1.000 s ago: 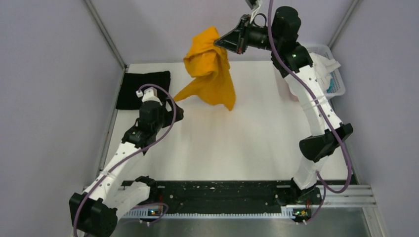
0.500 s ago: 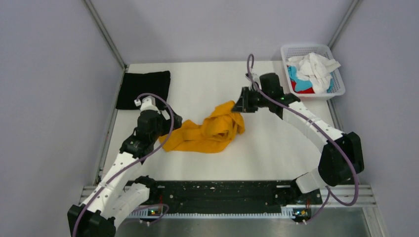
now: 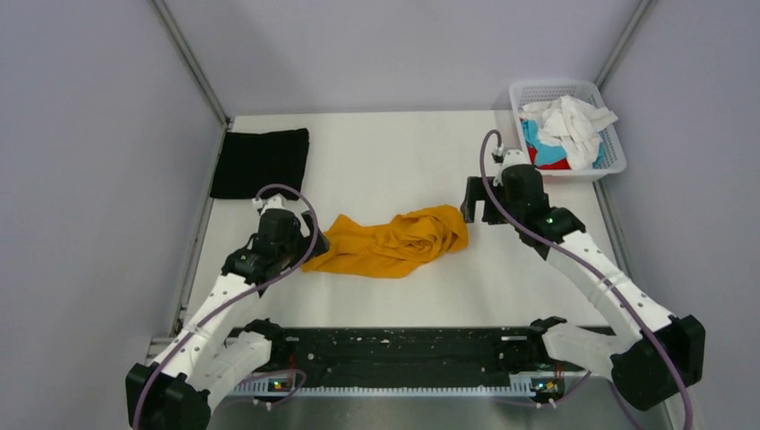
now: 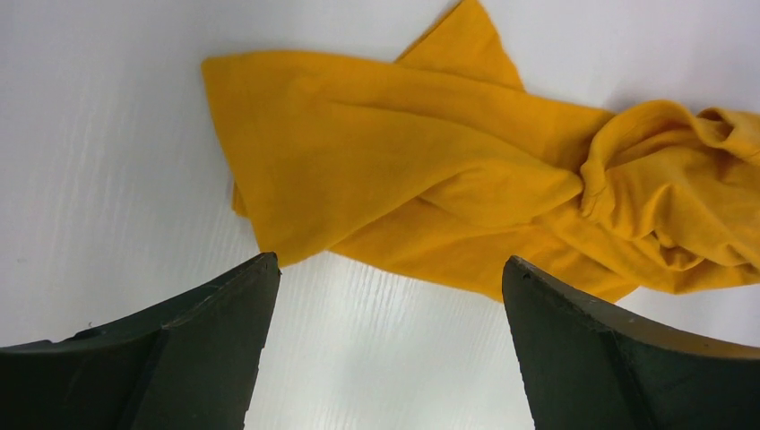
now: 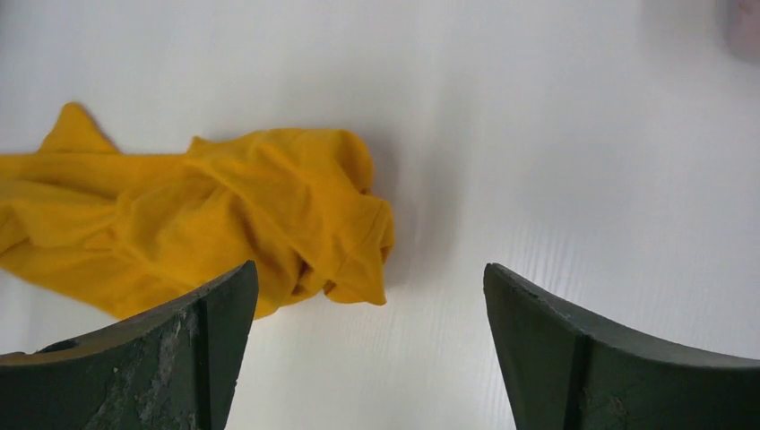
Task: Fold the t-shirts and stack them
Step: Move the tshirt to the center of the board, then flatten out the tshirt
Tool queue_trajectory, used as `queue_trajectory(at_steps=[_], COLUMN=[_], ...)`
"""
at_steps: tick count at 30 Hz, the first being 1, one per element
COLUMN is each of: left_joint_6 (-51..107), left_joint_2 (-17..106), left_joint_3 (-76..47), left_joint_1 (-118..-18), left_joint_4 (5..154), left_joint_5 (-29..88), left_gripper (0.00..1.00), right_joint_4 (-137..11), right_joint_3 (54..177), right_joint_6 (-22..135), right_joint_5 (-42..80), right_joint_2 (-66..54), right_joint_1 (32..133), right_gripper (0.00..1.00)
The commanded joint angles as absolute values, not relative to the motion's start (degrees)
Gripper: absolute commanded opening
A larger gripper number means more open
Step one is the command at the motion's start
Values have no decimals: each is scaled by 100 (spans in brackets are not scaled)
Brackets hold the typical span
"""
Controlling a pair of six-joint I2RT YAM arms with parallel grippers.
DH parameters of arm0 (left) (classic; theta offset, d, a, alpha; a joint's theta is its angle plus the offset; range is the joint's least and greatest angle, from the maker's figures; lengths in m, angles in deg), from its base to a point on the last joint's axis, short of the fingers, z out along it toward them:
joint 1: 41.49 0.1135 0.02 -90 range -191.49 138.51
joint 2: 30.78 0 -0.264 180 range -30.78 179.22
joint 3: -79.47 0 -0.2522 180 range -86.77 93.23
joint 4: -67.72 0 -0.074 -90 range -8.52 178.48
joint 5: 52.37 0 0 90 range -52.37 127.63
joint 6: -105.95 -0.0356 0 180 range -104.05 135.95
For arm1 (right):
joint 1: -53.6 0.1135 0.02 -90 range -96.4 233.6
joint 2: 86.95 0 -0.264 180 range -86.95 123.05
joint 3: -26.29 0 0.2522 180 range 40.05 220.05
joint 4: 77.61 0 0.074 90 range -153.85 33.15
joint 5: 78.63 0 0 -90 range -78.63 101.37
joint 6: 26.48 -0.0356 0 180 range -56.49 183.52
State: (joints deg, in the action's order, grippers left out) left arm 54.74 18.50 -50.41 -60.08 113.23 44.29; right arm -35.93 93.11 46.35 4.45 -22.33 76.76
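Observation:
Next, my left gripper grabs the mustard-orange t-shirt (image 3: 394,244) by its outer end's near corner (image 3: 309,266), to spread the t-shirt open and flat for folding.
A mustard-orange t-shirt (image 3: 394,244) lies crumpled in a long heap on the white table, held by nothing. In the left wrist view its twisted folds (image 4: 430,179) fill the upper half. My left gripper (image 3: 315,240) stands open just off the heap's left end, and only bare table lies between its fingers (image 4: 390,260). Open as well, my right gripper (image 3: 477,208) hovers just off the right end (image 5: 224,206), its fingers (image 5: 367,266) empty. A black t-shirt (image 3: 260,161) lies folded flat at the far left corner.
A white mesh basket (image 3: 562,90) at the far right corner holds white (image 3: 569,121), light-blue (image 3: 536,139) and red (image 3: 551,162) t-shirts in a jumble. Grey walls and metal posts close in the table on three sides.
My right gripper brought the orange t-shirt down from high in the air onto the table, opened, let it go and drew back to the right. The left arm shifted slightly.

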Motion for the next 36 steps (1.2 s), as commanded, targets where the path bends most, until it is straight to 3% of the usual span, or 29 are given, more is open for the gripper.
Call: queue_trajectory(at_steps=[1, 7, 11, 20, 34, 36], left_joint_6=[5996, 6050, 6281, 6424, 6383, 6345], left_joint_2=[1575, 1493, 2081, 3258, 3624, 3611], left_joint_3=[-5362, -5906, -5983, -5792, -5485, -5475], left_joint_1=[-6016, -6012, -6007, -5927, -5756, -5737], left_joint_4=[11752, 11455, 10927, 10358, 10555, 10578], left_joint_5=[4080, 4239, 4610, 4929, 5521, 5613], left_gripper=[98, 95, 89, 56, 48, 47], right_joint_4=[-4449, -4731, -4584, -3848, -3788, -3788], right_joint_3=[8813, 8849, 9217, 10553, 11215, 11228], right_joint_6=[5335, 5930, 6656, 8210, 9125, 9129], right_joint_5=[1559, 2436, 1977, 1155, 1192, 1157], right_joint_2=[-2827, -2658, -2022, -79, 1234, 1322], right_joint_1=[7998, 8610, 9344, 10280, 10282, 10282], right_gripper=[94, 91, 88, 80, 69, 62])
